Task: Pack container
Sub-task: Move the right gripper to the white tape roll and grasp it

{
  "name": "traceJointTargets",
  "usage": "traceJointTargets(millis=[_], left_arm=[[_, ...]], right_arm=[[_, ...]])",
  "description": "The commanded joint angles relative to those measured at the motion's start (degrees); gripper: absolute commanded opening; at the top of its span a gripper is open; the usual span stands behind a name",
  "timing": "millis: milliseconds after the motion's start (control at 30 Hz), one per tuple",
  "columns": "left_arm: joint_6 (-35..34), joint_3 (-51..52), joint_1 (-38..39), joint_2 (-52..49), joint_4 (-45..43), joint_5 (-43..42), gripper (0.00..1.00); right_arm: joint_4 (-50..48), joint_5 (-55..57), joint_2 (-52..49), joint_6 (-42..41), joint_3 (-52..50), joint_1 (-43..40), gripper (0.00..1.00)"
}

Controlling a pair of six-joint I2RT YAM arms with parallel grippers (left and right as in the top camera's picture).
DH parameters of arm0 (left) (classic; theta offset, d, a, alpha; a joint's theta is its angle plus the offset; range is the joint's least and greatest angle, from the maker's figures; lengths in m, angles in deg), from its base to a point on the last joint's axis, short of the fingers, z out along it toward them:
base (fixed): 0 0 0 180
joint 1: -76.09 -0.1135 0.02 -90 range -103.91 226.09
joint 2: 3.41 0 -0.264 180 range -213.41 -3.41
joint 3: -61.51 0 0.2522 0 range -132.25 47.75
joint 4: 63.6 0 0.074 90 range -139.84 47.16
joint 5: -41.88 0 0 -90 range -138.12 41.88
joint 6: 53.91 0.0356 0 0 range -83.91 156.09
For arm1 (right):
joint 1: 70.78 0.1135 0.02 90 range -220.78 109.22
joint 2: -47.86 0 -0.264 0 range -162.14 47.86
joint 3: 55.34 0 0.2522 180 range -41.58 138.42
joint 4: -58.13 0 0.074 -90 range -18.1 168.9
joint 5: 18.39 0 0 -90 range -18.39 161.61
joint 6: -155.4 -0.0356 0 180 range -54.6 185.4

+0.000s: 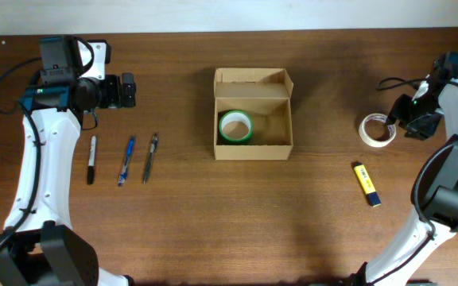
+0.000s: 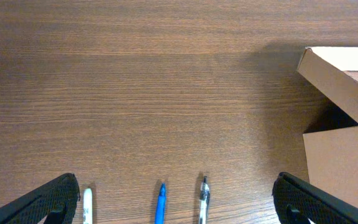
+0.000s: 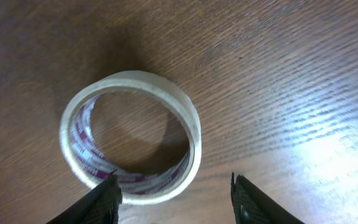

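Note:
My right gripper should next pinch the white tape roll's rim (image 1: 392, 134) on the side away from the container (image 1: 253, 147). Then it can pack the white tape roll flat onto the green tape roll.
The tan cardboard container (image 1: 253, 147) sits open at the table's middle with its flap lid folded back, and a green tape roll (image 1: 235, 125) lies inside it. Its corner shows in the left wrist view (image 2: 337, 158). A white tape roll (image 1: 377, 129) lies flat at the right, also in the right wrist view (image 3: 131, 137). My right gripper (image 3: 174, 196) is open just above this roll, one finger over its rim and the other outside it. My left gripper (image 2: 176, 202) is open and empty above the pens, far left of the container.
A black-and-white marker (image 1: 92, 159), a blue pen (image 1: 126, 161) and a clear black pen (image 1: 149, 157) lie side by side at the left. A yellow highlighter (image 1: 366, 183) lies at the lower right.

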Motion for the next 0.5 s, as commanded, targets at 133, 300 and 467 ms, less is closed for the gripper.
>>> traceJointTargets(millis=[133, 300, 467], left_arm=[[1.0, -0.7, -0.1, -0.5, 0.0, -0.8, 0.99], [1.0, -0.7, -0.1, -0.5, 0.0, -0.8, 0.99], [1.0, -0.7, -0.1, -0.5, 0.0, -0.8, 0.99]], right_arm=[[-0.9, 2.7, -4.5, -0.9, 0.3, -1.2, 0.57], [-0.8, 2.6, -6.5, -0.9, 0.3, -1.9, 0.55], [-0.6, 2.6, -7.9, -0.9, 0.2, -2.0, 0.47]])
